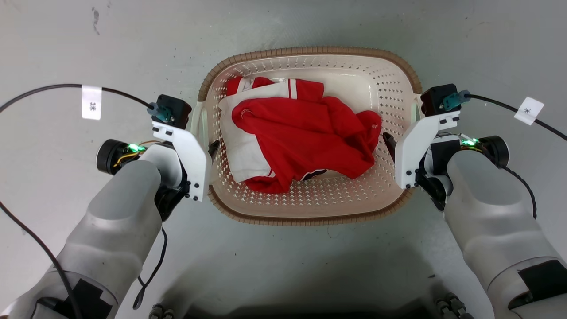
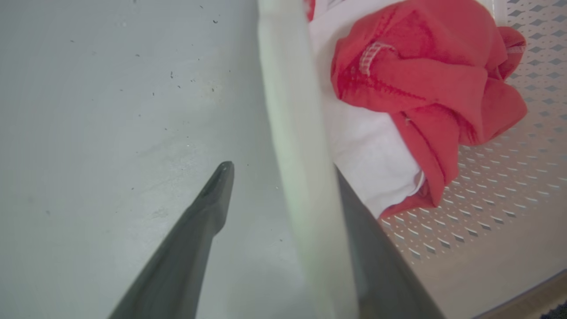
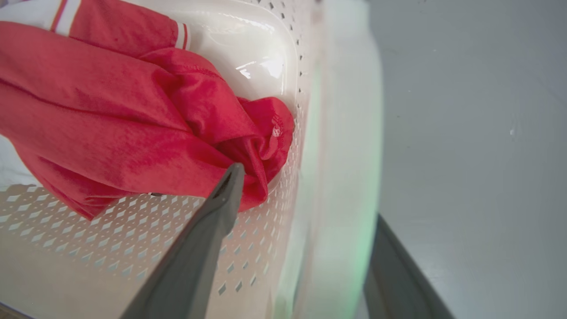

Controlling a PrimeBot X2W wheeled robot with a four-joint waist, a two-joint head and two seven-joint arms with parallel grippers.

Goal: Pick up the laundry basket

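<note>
My right gripper should next take the white handle at the basket's short end (image 1: 417,110) to pick up the basket, because a loose garment (image 1: 311,135) inside could spill if the basket tips.
The laundry basket (image 1: 310,51) sits on the grey floor in front of me, cream and perforated with a brown rim. A red and white garment (image 1: 305,137) lies crumpled inside it. My left gripper (image 1: 208,148) is open and straddles the basket's left white handle (image 2: 292,110): one finger is outside over the floor, the other inside the wall. My right gripper (image 1: 401,138) is open astride the right handle (image 3: 345,133) in the same way, its inner finger (image 3: 221,204) close to the red cloth. Gaps show between the fingers and both handles.
Grey scuffed floor (image 1: 88,40) surrounds the basket on all sides. Black cables with white tags (image 1: 91,102) run out from both wrists. My base shows as a dark edge at the bottom (image 1: 301,310).
</note>
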